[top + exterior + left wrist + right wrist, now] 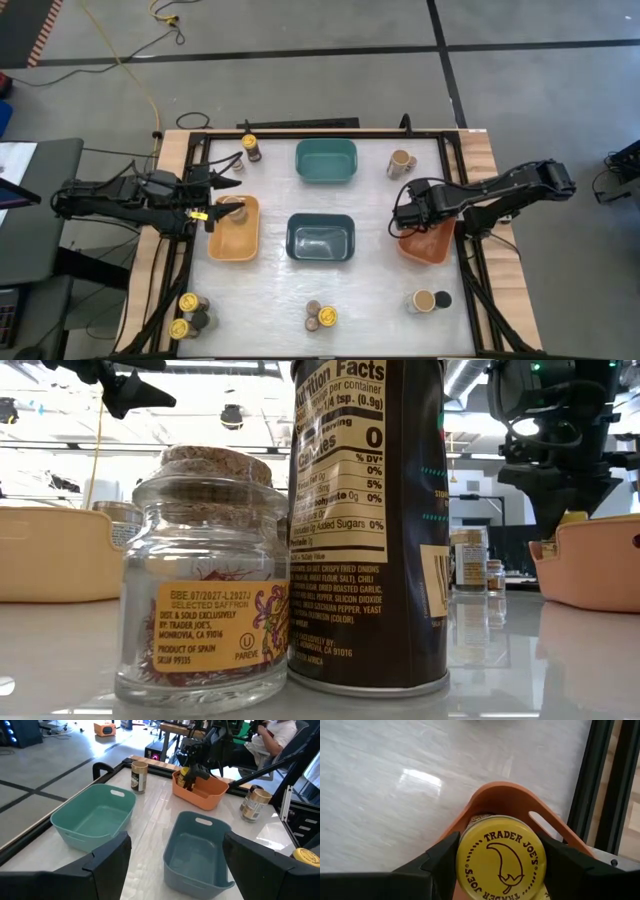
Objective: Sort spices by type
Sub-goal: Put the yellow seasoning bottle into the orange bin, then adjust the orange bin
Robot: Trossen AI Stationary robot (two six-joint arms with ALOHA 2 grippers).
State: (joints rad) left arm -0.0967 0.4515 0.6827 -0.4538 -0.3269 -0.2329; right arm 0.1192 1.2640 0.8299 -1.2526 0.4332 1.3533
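Note:
The yellow-lidded jar sits down inside the orange bin's sides in the right wrist view and would stand, so it's time to open my right gripper.
My right gripper is shut on a yellow-lidded spice jar at the orange bin, on the table's right. My left gripper is open and holds nothing. It hangs above the table's left side, near the yellow bin, in which a tan-topped jar stands. Other spices stand on the table: a yellow-lidded jar at the far left, a tan-topped one at the far right, and small groups along the near edge. My right gripper pinches the yellow-lidded jar between its two fingers, on opposite sides of the jar just under the lid's rim. The fingers come from above, slanting down. The jar stays upright inside the orange bin's walls; whether its base rests there is hidden.
A teal bin sits at the far middle and a dark-blue bin at the centre. A cork-topped saffron jar and a tall dark jar stand at the near edge. A person sits beyond the table's right side.

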